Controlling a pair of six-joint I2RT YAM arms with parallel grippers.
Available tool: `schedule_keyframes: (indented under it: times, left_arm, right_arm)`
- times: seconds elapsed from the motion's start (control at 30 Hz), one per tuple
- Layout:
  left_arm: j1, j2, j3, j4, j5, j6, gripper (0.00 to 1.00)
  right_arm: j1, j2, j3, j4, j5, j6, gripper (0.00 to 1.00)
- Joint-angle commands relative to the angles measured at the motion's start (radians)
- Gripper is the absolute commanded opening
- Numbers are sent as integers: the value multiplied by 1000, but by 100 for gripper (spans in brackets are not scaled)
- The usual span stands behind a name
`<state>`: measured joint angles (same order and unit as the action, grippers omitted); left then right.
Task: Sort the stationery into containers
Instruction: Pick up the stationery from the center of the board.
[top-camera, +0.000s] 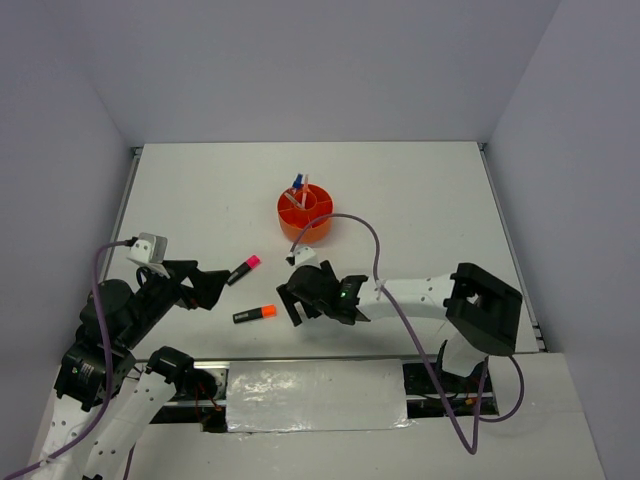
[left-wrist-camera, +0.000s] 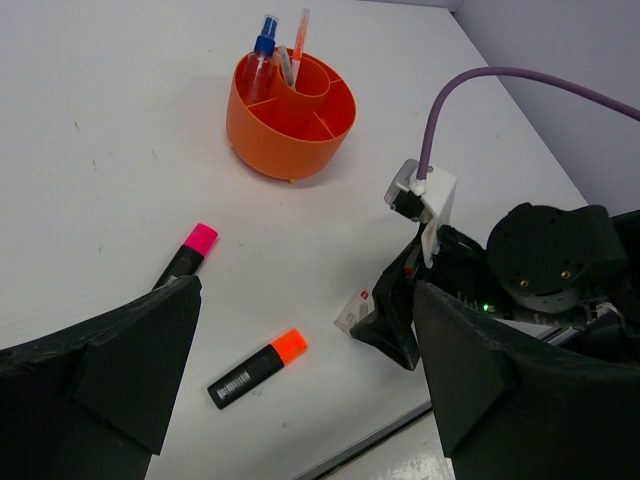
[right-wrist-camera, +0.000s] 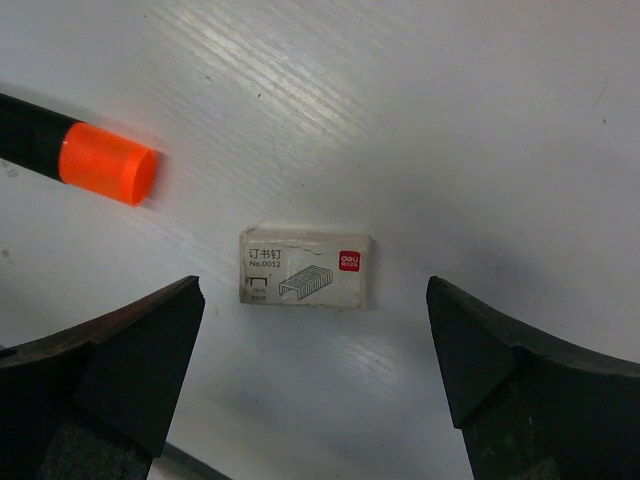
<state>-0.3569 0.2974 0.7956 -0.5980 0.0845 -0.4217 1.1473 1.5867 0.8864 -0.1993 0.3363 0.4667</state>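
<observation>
The white staple box (right-wrist-camera: 305, 267) is between my fingers but below them, so my right gripper needs to go lower before it closes on the box.
The round orange tub (top-camera: 305, 213) stands mid-table and holds a blue-clear spray bottle (left-wrist-camera: 264, 55) and thin pens (left-wrist-camera: 299, 42). It also shows in the left wrist view (left-wrist-camera: 290, 120). A black highlighter with a pink cap (top-camera: 243, 270) and one with an orange cap (top-camera: 255, 314) lie on the table in front of it. My left gripper (top-camera: 213, 287) is open and empty, left of both highlighters. My right gripper (top-camera: 298, 301) is open and hovers over a small white staple box (right-wrist-camera: 305, 267), which lies flat between its fingers. The orange cap (right-wrist-camera: 106, 165) is to the box's upper left.
A purple cable (top-camera: 372, 245) arcs over the right arm near the tub. The table's front edge (left-wrist-camera: 370, 440) runs just below the orange-capped highlighter (left-wrist-camera: 255, 368). Grey walls enclose the table on three sides.
</observation>
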Motion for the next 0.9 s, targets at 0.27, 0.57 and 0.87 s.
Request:
schedule_keyframes:
  times: [0.27,0.57,0.87]
  left_arm:
    - [-4,-1,1,46,4,1,99]
    - [-4,3,1,47,9,3,99]
    - [-4,9,1,49,15,4,99]
  right_arm:
    - [31,90,25,44,53,47,88]
    - [78,139,77,-3,124,50,52]
    - [54,-62,40,51,228,-95,33]
